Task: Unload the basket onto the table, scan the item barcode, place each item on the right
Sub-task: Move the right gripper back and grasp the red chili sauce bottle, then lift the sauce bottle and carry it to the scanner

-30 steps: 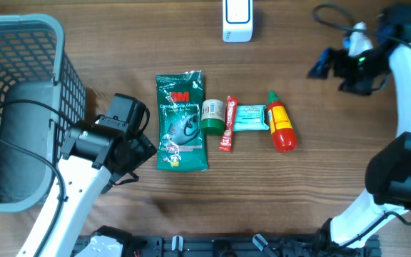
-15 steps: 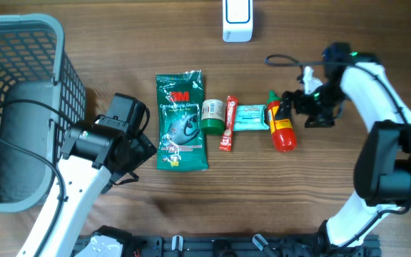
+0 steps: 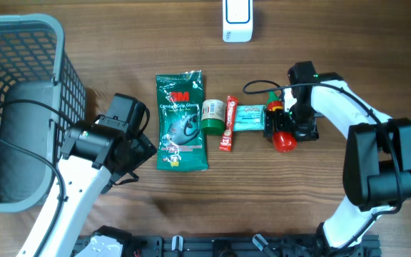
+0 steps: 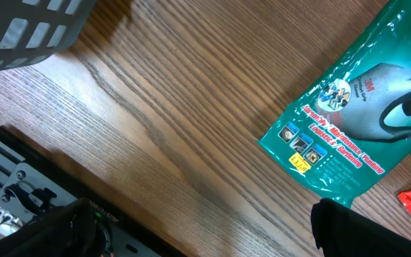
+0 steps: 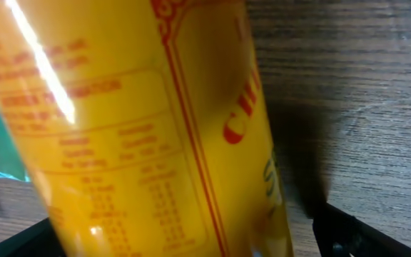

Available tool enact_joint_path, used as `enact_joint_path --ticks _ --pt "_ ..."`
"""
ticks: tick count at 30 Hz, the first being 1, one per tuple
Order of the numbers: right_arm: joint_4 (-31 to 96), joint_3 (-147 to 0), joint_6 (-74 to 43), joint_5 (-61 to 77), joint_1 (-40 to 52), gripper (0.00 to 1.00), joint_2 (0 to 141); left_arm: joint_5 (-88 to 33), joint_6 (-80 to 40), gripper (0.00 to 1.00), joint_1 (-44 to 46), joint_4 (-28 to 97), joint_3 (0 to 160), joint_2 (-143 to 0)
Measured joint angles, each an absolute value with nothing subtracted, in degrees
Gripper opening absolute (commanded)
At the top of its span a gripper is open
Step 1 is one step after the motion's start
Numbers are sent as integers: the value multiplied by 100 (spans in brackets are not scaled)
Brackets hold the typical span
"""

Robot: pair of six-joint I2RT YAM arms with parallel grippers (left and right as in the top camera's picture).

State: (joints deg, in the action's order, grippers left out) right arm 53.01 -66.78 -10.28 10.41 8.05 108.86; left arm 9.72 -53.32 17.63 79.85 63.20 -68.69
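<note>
The bottle's yellow label is between the right gripper's fingertips in the right wrist view, so the right gripper is ready to close on the bottle and needs to do so.
A row of items lies mid-table: a green 3M glove bag [image 3: 181, 121], a green-lidded jar [image 3: 212, 116], a red stick packet [image 3: 229, 123], a teal packet [image 3: 249, 117] and a red sauce bottle with a yellow label [image 3: 284, 140]. My right gripper [image 3: 282, 123] is down over the bottle, open, with one finger on either side of it. In the right wrist view the yellow label [image 5: 141, 121] fills the gap between the fingers. My left gripper [image 3: 135, 146] stands open just left of the glove bag [image 4: 355, 114], holding nothing. A barcode shows on the jar's label.
A white scanner-like device [image 3: 237, 20] stands at the far edge. A grey plastic basket [image 3: 57, 43], standing empty, fills the left side. A black rail [image 4: 20, 178] runs along the near table edge.
My right arm swung in from the far right and came down over the sauce bottle. The left arm and the items have not moved.
</note>
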Motion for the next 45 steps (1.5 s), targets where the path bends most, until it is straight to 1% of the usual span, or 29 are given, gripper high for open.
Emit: enact_joint_path --ticks 1,4,6,8,11,12,14,17,22,25,27,28,32,40,45 --pt "5258 -6635 -1033 1041 805 100 10853 969 -5332 100 1763 7988 6320 -6869" --pt "5155 -6514 -1039 1002 805 80 10777 969 -5332 100 1763 7988 6320 -6869" --pt "5157 -6486 -1022 961 803 72 10766 969 -5332 100 1763 7985 6320 -6869" --pt "5162 -6460 -1072 919 794 65 10766 972 -5332 100 1763 7985 6320 -6869" --pt "5181 -6451 -1068 913 792 62 10766 972 -5332 100 1763 7985 6320 -6869" --pt "5186 -6449 -1066 915 792 60 10766 969 -5332 100 1763 7985 6320 -6869" --pt "5223 -6451 -1028 989 792 52 10766 969 -5332 100 1763 7985 6320 -6869" --pt "5437 -6499 -810 1400 792 47 10794 969 -5332 100 1763 7988 6320 -6869" --pt "6093 -6862 -91 2333 775 46 10820 969 -5332 100 1763 7988 6320 -6869" --pt "6254 -7083 401 2998 696 46 10676 969 -5332 100 1763 7988 6320 -6869" --pt "6305 -7122 683 3457 648 45 10477 969 -5332 100 1763 7988 6320 -6869" --pt "6388 -7144 958 3911 611 45 10276 969 -5332 100 1763 7985 6320 -6869" --pt "6639 -7179 1544 5089 596 41 9741 969 -5332 100 1763 7988 6320 -6869" --pt "7349 -7212 2045 6484 596 43 9448 969 -5332 100 1763 7985 6320 -6869" --pt "7450 -7212 2268 7345 596 43 9351 969 -5332 100 1763 7985 6320 -6869"
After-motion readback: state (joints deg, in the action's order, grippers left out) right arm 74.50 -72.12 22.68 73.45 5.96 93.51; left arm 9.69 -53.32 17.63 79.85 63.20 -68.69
